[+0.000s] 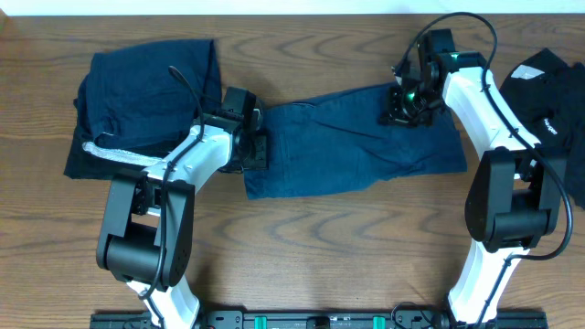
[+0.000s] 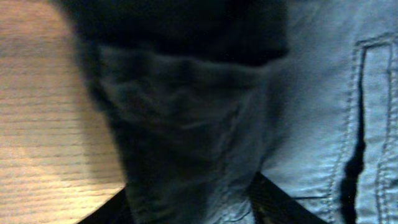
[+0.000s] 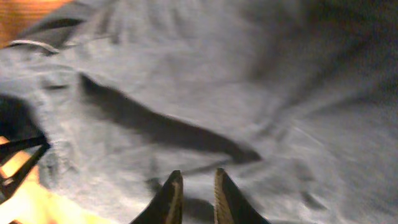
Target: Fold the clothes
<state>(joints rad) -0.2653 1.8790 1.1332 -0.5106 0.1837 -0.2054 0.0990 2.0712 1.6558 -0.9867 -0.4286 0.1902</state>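
The outer edge of the shorts [image 1: 356,142] is beside the stitched pocket seam. I will grab them there with my left gripper next, to fold that side of the shorts over.
Wide navy-blue shorts [image 1: 356,142] lie spread across the middle of the table. My left gripper [image 1: 257,146] is at their left edge. In the left wrist view a thick bunch of the shorts [image 2: 186,155] fills the space between its fingers [image 2: 189,211], beside a stitched pocket seam. My right gripper [image 1: 407,99] is over the right half of the shorts, in from their edges. In the right wrist view its fingers [image 3: 196,190] are nearly together over the wrinkled cloth [image 3: 205,93], with nothing in the narrow gap. A navy garment [image 1: 146,100] lies at far left, a black one with white marks [image 1: 548,100] at far right.
The wooden table [image 1: 320,238] shows in front of the shorts and between the two arm bases. The navy pile at the far left has a pale strip [image 1: 119,153] along its front edge. The black garment reaches the right edge of the overhead view.
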